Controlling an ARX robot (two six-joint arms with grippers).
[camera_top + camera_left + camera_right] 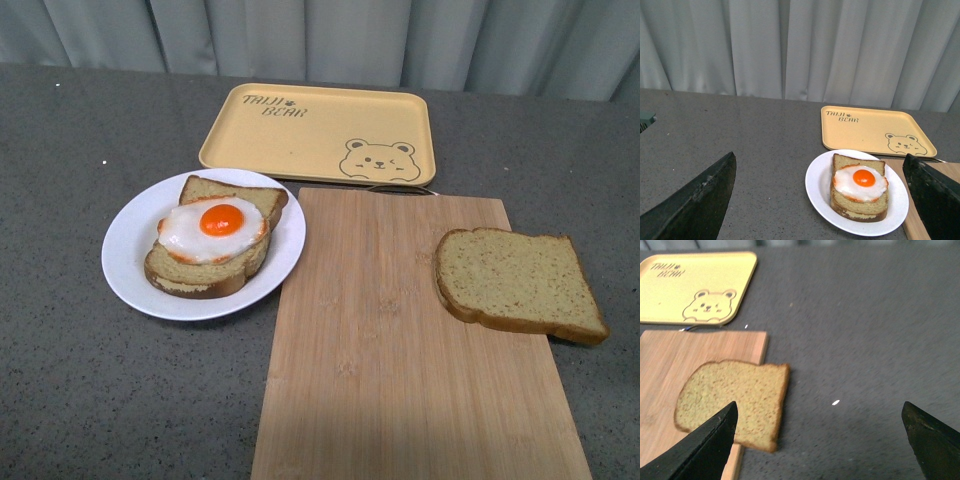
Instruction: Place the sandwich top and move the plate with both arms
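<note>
I will next use my right gripper to grab the bread slice by its crust edge overhanging the board (778, 407), to put it on top of the egg sandwich on the plate.
The sandwich top (517, 281), a large tan speckled bread slice with a darker crust, lies flat on the right side of the bamboo cutting board (400, 360), overhanging its right edge. It also shows in the right wrist view (735, 402). The white plate (130, 240) sits left of the board and bears smaller bread slices with a fried egg (215, 228); it also shows in the left wrist view (816, 182). My left gripper (825, 200) is open and empty, short of the plate. My right gripper (822, 440) is open and empty, beside the sandwich top. Neither arm shows in the front view.
A yellow bear-printed tray (320, 130) lies behind the plate and board. The table top (80, 400) is dark grey and speckled. A grey curtain (790, 45) hangs at the back.
</note>
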